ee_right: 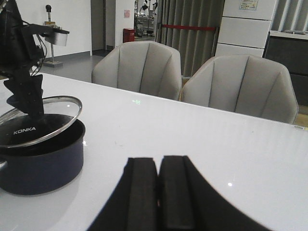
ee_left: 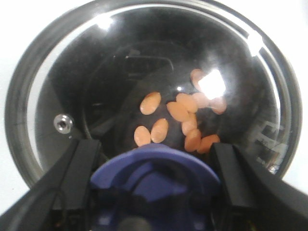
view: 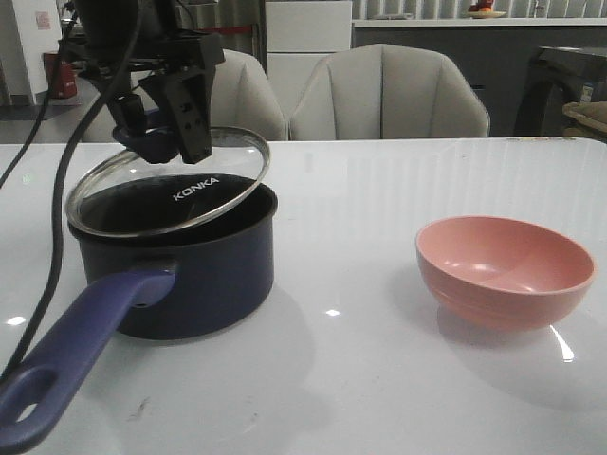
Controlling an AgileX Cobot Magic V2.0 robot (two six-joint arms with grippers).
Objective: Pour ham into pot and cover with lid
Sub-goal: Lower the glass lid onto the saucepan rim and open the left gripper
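Note:
The lid's lower edge (view: 128, 234) is over the pot's rim (view: 269, 210) with a slight tilt, and the glass lid would settle in place, so my left gripper needs to open its fingers.
The dark navy pot (view: 190, 275) stands at the left of the table, its long blue handle (view: 76, 351) pointing toward the front edge. My left gripper (view: 166, 133) is shut on the blue knob (ee_left: 154, 168) of the glass lid (view: 171, 185). It holds the lid tilted just over the pot, left edge low by the rim and right edge raised. Through the glass lid (ee_left: 43, 96), several orange-pink ham pieces (ee_left: 178, 115) lie on the pot's bottom. My right gripper (ee_right: 159, 192) is shut on nothing, held back out of the fixed camera's view and pointing across the table.
An empty pink bowl (view: 503, 270) sits on the right side of the white table (view: 360, 209). Two grey chairs (view: 389, 95) stand behind the far edge. A black cable (view: 57, 218) hangs down beside the pot's left side.

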